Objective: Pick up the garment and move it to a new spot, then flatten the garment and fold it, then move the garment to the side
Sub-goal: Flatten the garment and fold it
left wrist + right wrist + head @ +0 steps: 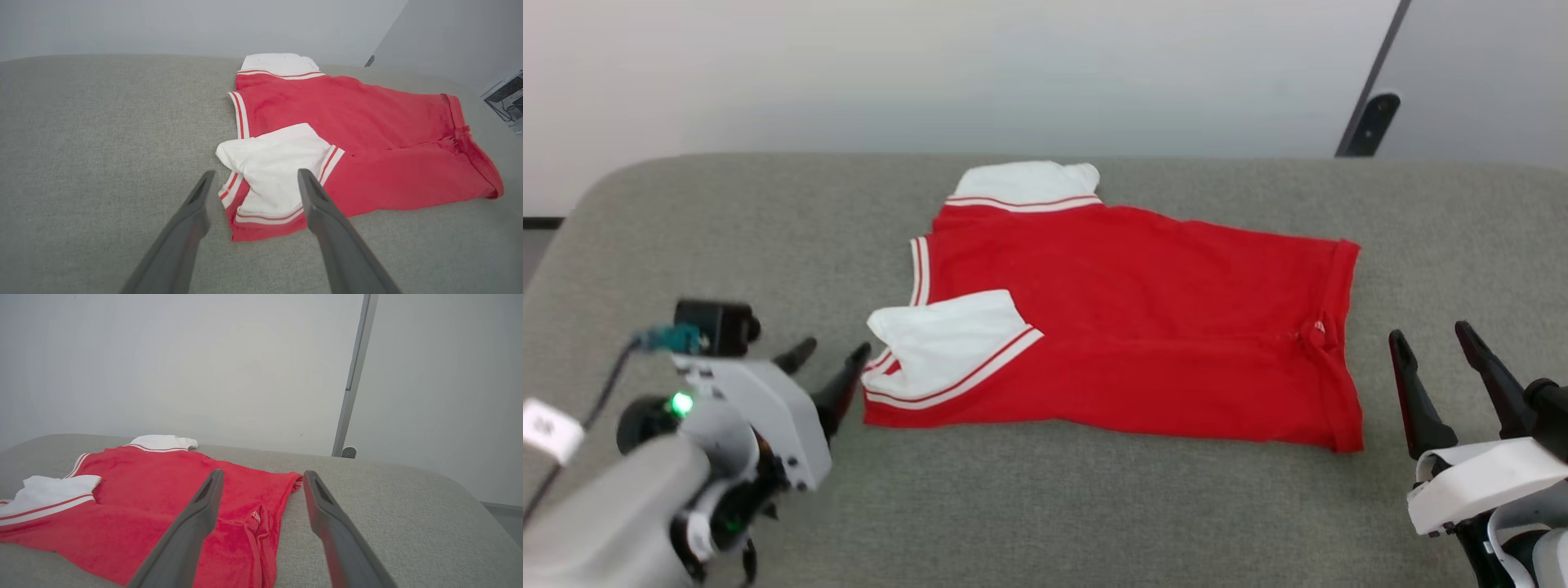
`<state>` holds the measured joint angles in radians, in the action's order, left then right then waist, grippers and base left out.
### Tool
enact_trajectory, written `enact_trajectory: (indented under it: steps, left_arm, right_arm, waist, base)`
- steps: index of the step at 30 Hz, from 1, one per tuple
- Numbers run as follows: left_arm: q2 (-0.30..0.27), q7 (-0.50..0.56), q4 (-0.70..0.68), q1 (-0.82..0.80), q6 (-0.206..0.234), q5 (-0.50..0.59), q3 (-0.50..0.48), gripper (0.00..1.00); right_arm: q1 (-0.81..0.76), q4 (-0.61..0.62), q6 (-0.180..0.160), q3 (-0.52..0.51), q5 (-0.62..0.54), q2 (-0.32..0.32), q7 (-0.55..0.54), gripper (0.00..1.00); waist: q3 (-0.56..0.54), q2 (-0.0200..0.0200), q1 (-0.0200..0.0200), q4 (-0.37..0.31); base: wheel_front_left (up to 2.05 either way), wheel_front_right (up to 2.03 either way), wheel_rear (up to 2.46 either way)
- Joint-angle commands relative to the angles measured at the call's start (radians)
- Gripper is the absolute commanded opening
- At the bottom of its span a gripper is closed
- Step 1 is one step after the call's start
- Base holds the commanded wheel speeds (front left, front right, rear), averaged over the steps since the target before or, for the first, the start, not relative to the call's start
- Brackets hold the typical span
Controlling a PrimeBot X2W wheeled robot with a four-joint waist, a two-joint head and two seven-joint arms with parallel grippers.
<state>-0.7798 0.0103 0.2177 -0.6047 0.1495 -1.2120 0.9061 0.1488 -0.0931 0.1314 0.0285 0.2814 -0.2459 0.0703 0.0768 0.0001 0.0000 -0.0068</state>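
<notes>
My right gripper grips the garment by that bunched hem point(1316, 337) point(258, 526) next, since the hem bunches up beside its small tag while the rest lies flat.
The garment point(1143, 327) lies on the grey table, a red jersey spread flat with one white sleeve folded over its near-left corner and the other white sleeve at the far edge. No lettering shows. My left gripper point(827, 353) stands open just left of the folded sleeve, empty. In the left wrist view its fingers point(192, 220) frame that white sleeve of the garment point(367, 134). My right gripper point(1429, 333) is open and empty to the right of the hem. The right wrist view looks over the hem of the garment point(135, 506) past the open gripper point(261, 475).
The grey padded table point(727, 237) runs wide with rounded corners. A pale wall stands behind it, with a dark slanted post point(1372, 98) at the far right. Some equipment point(506, 98) shows beyond the table's right edge.
</notes>
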Motion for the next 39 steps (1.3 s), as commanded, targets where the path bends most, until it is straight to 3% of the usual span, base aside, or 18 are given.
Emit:
enact_trajectory:
  steps: [1,12,18,25,34,35,37,39]
  left_arm:
    - [-0.008,0.020,-0.002,-0.032,0.005,-0.008,-0.007,1.00]
    - [-0.051,0.437,0.042,-0.185,0.025,-0.132,0.024,1.00]
    - [-0.068,0.645,0.068,-0.241,0.107,-0.170,0.056,1.00]
    - [-0.049,0.724,0.115,-0.260,0.116,-0.162,0.094,1.00]
    - [-0.002,0.752,0.219,-0.269,0.087,-0.120,0.148,1.00]
    - [0.004,0.756,0.229,-0.268,0.079,-0.117,0.154,0.61]
    - [0.016,0.770,0.246,-0.260,0.066,-0.121,0.164,0.00]
    - [0.028,0.763,0.253,-0.263,0.051,-0.124,0.161,0.00]
  right_arm:
    - [0.000,0.009,-0.002,-0.005,-0.005,0.004,0.006,1.00]
    - [0.051,0.000,-0.002,-0.018,-0.009,0.048,0.054,1.00]
    - [0.068,-0.027,-0.002,-0.014,-0.003,0.066,0.062,1.00]
    - [0.087,-0.051,-0.002,0.003,0.006,0.084,0.063,1.00]
    - [0.112,-0.068,-0.002,0.030,0.022,0.091,0.047,1.00]
    - [0.116,-0.070,-0.002,0.034,0.023,0.087,0.045,1.00]
    - [0.122,-0.074,-0.002,0.039,0.028,0.083,0.033,1.00]
    - [0.129,-0.074,-0.002,0.044,0.026,0.075,0.017,1.00]
  waist:
    - [0.036,-0.0001,0.0000,-0.026]
    - [0.131,-0.0001,0.0000,-0.105]
    - [0.168,-0.0001,0.0000,-0.142]
    - [0.193,-0.0001,0.0000,-0.176]
    - [0.218,-0.0001,0.0000,-0.191]
    - [0.219,-0.0001,0.0000,-0.190]
    - [0.219,-0.0001,0.0000,-0.186]
    - [0.218,-0.0001,0.0000,-0.180]
  base:
    - [0.00,0.00,0.00]
    - [0.00,0.00,0.00]
    - [0.00,0.00,0.00]
    - [0.00,0.00,0.00]
    - [0.00,0.00,0.00]
    - [0.00,0.00,0.00]
    - [0.00,0.00,0.00]
    - [0.00,0.00,0.00]
